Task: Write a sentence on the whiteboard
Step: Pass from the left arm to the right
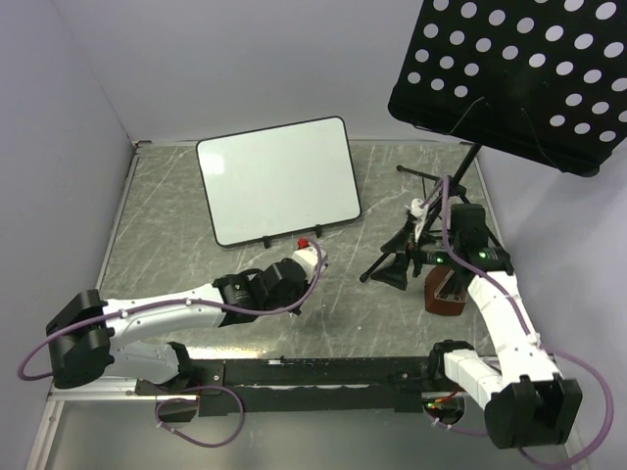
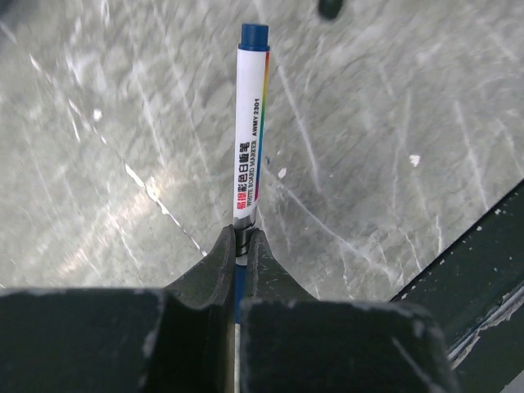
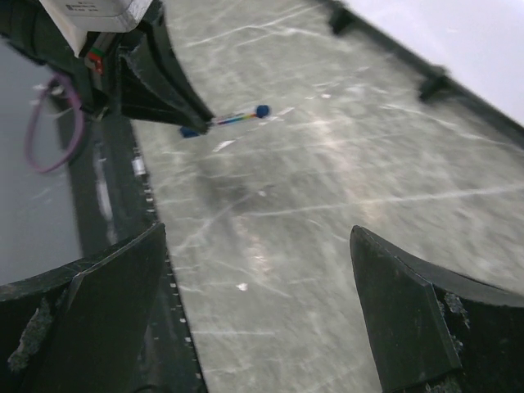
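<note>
The marker's other end must uncap and write, so my right gripper will next grab its white body near the free blue end.
The whiteboard point(image 1: 279, 181) lies at the back of the table, white with a thin black rim; no writing shows on it. Its edge also shows in the right wrist view point(image 3: 458, 33). My left gripper point(image 1: 299, 269) is just in front of the board's near edge, shut on a white marker point(image 2: 250, 131) with a blue end that points away from the fingers point(image 2: 221, 262). The marker also shows in the right wrist view point(image 3: 237, 118). My right gripper point(image 3: 258, 229) is open and empty, above the table to the right, facing the left gripper point(image 3: 184, 123).
A black perforated music-stand panel point(image 1: 509, 78) hangs over the back right, and its tripod base point(image 1: 392, 266) stands by my right wrist. A brown block point(image 1: 446, 294) sits beside it. A small red part of my left gripper's wrist camera shows by the board's near edge. A black rail point(image 1: 323, 372) runs along the near edge.
</note>
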`<state>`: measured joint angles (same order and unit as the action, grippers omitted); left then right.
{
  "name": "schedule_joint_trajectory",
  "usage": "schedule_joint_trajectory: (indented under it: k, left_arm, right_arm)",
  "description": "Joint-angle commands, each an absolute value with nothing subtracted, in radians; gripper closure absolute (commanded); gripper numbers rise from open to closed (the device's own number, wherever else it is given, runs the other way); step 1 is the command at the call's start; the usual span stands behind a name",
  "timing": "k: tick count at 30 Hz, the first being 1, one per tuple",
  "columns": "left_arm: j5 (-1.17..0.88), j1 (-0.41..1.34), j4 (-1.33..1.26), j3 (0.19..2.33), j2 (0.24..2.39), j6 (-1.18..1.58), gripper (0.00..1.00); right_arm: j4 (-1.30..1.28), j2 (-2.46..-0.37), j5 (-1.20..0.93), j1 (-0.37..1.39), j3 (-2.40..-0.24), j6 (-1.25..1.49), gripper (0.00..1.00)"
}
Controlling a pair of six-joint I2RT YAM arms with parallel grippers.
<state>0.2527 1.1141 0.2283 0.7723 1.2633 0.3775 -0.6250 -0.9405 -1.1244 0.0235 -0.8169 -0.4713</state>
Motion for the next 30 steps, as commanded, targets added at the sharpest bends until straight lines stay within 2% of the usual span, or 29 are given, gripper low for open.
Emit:
schedule_joint_trajectory:
  k: [1,12,20,25,30]
  left_arm:
    - [0.243,1.131,0.163,0.778,1.206,0.272,0.99]
    - [0.104,1.135,0.138,0.785,1.155,0.112,0.99]
    - [0.068,1.14,0.112,0.792,1.138,0.103,0.99]
    - [0.052,1.14,0.106,0.819,1.172,0.092,0.99]
    - [0.057,1.14,0.098,0.834,1.192,0.092,0.99]
  right_arm:
    - [-0.716,-1.005,-1.143,0.109,-0.928,-0.538,0.0]
    - [-0.712,-1.175,-1.16,0.29,-1.012,-0.465,0.01]
    - [-0.733,-1.318,-1.173,0.313,-1.084,-0.442,0.05]
    - [-0.75,-1.367,-1.192,0.374,-1.104,-0.433,0.11]
    - [-0.767,-1.397,-1.166,0.406,-1.12,-0.434,0.22]
